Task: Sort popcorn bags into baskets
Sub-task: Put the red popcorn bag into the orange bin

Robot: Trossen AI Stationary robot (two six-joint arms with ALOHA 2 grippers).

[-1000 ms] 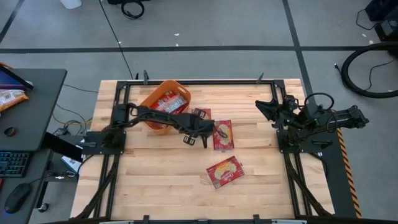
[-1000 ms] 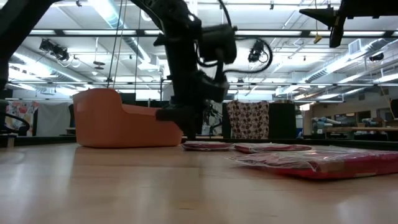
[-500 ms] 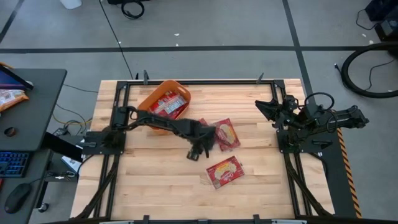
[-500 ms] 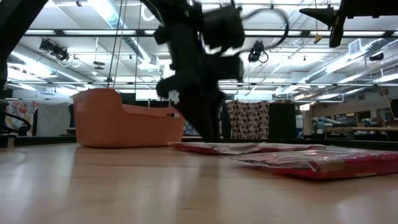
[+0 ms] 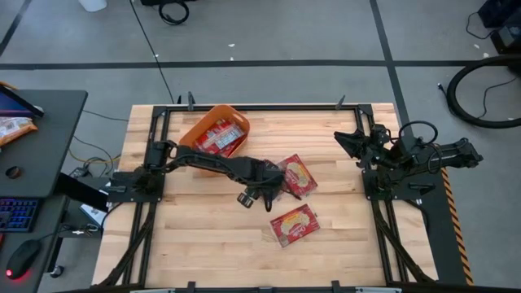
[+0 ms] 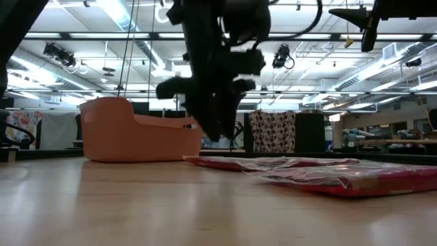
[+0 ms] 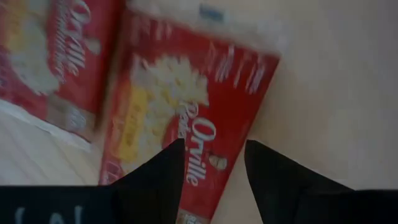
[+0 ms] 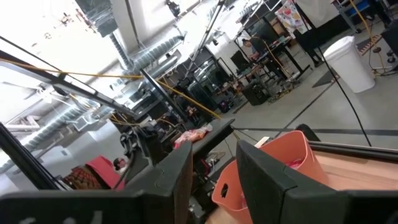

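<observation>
Next, my left gripper grabs the popcorn bag by its edge (image 7: 226, 167) beside the Orville lettering to sort it into the orange basket.
My left gripper (image 5: 271, 187) (image 6: 217, 134) hangs open, fingers pointing down, just above two red popcorn bags (image 5: 296, 175) that lie flat side by side near the table's middle. In the left wrist view its fingers (image 7: 155, 177) straddle the lower end of one bag (image 7: 186, 112), with the second bag (image 7: 50, 56) beside it. A third bag (image 5: 294, 225) (image 6: 355, 179) lies flat nearer the near edge. The orange basket (image 5: 194, 130) (image 6: 136, 137) stands at the far left and holds several bags (image 5: 221, 135). My right gripper (image 5: 348, 143) (image 8: 214, 180) waits open at the right side.
A black frame (image 5: 260, 107) runs around the table. The right arm's base (image 5: 391, 183) stands at the right edge and the left arm's base (image 5: 134, 185) at the left. Bare wood (image 5: 203, 236) spreads along the near side. A desk with a keyboard (image 5: 16, 213) stands left of the table.
My left gripper was down on the table at the bags, swept toward the right and near edge, then rose clear. The bag that lay apart near the basket slid up against the other one, and both turned slantwise.
</observation>
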